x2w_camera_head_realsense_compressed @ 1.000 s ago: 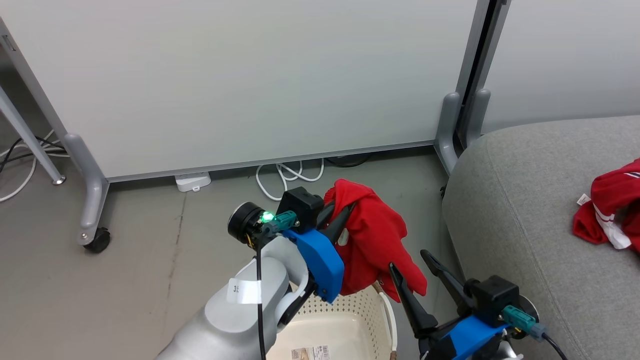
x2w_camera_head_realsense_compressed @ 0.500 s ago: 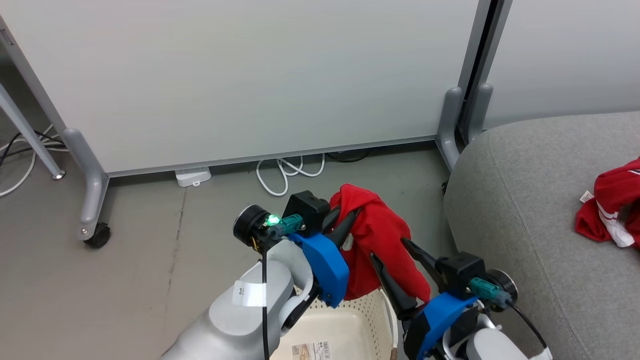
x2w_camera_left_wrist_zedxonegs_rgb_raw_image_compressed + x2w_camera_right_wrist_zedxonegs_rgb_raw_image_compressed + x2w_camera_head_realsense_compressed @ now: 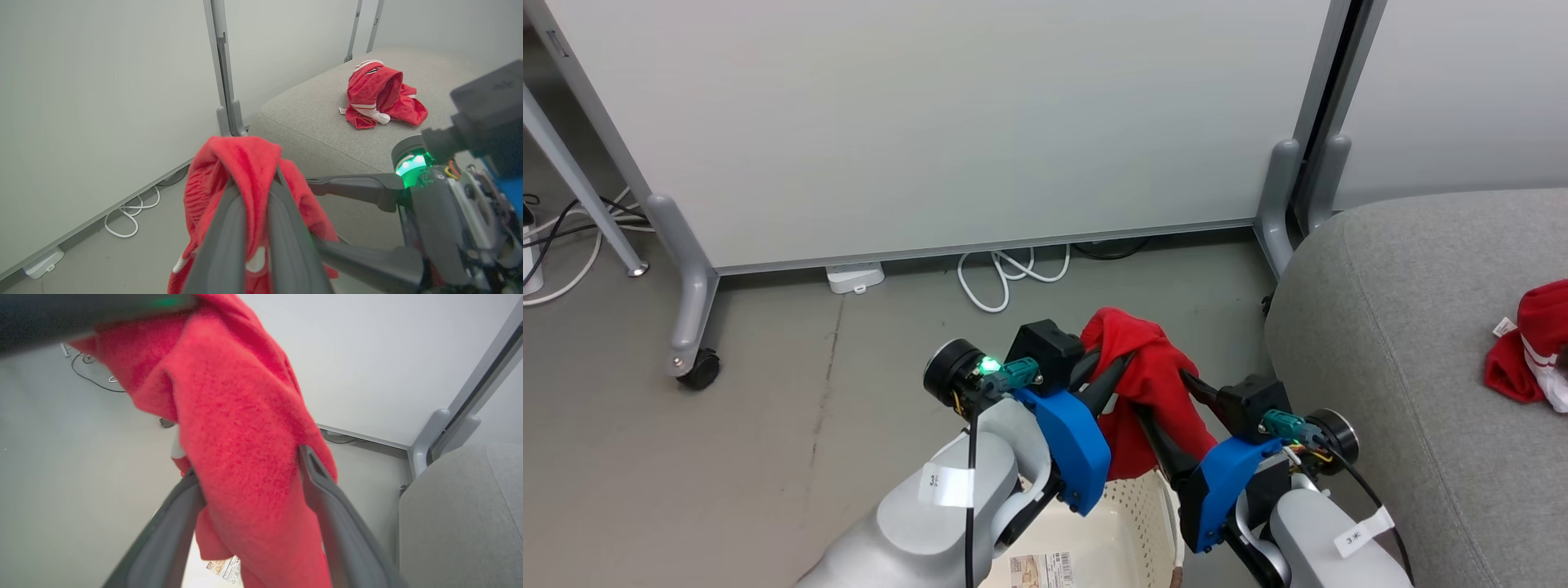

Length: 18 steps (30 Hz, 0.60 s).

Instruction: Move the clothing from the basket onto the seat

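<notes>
I should next grab the red clothing by its hanging length of fabric (image 3: 1165, 416) with my right gripper. Then I can move it onto the seat (image 3: 1405, 327).
One red piece of clothing (image 3: 1152, 384) hangs above the cream basket (image 3: 1131, 523), pinched near its top by my left gripper (image 3: 1111, 358), which is shut on it. The left wrist view has the fabric (image 3: 241, 159) draped over the closed left gripper (image 3: 257, 179). My right gripper (image 3: 1160, 394) stands open, one finger on each side of the hanging cloth (image 3: 245, 457); its fingers (image 3: 339, 514) do not squeeze it. A second red garment with white trim (image 3: 1531, 351) (image 3: 380, 98) lies crumpled on the grey seat (image 3: 1405, 327) to the right.
A white partition on castor feet (image 3: 690, 318) stands behind, with white cables (image 3: 1005, 278) and a power strip (image 3: 854, 276) on the grey floor at its base. The seat's rounded corner (image 3: 461, 518) lies just right of my right gripper.
My right gripper has risen and moved left, and its open fingers now straddle the hanging garment. The left gripper keeps its hold. The camera has shifted slightly.
</notes>
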Tool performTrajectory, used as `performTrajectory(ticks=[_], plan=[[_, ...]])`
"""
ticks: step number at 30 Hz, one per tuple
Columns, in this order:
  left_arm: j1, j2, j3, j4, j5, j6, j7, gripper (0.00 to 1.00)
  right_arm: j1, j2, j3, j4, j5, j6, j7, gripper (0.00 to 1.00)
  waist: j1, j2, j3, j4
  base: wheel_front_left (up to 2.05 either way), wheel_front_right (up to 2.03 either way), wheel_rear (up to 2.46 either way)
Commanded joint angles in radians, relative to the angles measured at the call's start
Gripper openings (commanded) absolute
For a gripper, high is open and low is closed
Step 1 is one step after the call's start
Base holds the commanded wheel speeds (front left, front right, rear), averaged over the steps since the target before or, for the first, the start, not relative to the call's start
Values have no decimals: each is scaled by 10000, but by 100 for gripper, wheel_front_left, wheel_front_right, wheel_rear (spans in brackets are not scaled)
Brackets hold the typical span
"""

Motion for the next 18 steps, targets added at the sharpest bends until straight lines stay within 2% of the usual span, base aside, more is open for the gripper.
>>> performTrajectory(ticks=[1,6,15,16,17,18], plan=[[-141,2,-42,-54,-72,31,15,0,-231,26,127,164,243,1,-102,100,-1,-1,0,22,0,0,0],[-186,0,-247,-123,-189,16,36,0,-921,22,874,1054,1318,1,-368,100,-1,-1,10,70,0,0,0],[-311,-1,-439,-54,-315,62,-21,0,-1470,24,1704,1963,2243,1,-752,100,-1,-1,21,75,0,0,0],[-322,1,-450,-41,-321,60,-30,0,-1487,24,1799,2027,2371,1,-770,47,-1,-1,20,69,0,0,0],[-330,-1,-460,-31,-344,64,-40,0,-1523,24,1879,2092,2477,1,-793,0,-1,-1,17,62,0,0,0],[-337,-1,-470,-22,-363,69,-50,0,-1565,25,1958,2144,2575,1,-817,0,-1,-1,15,55,0,0,0]])
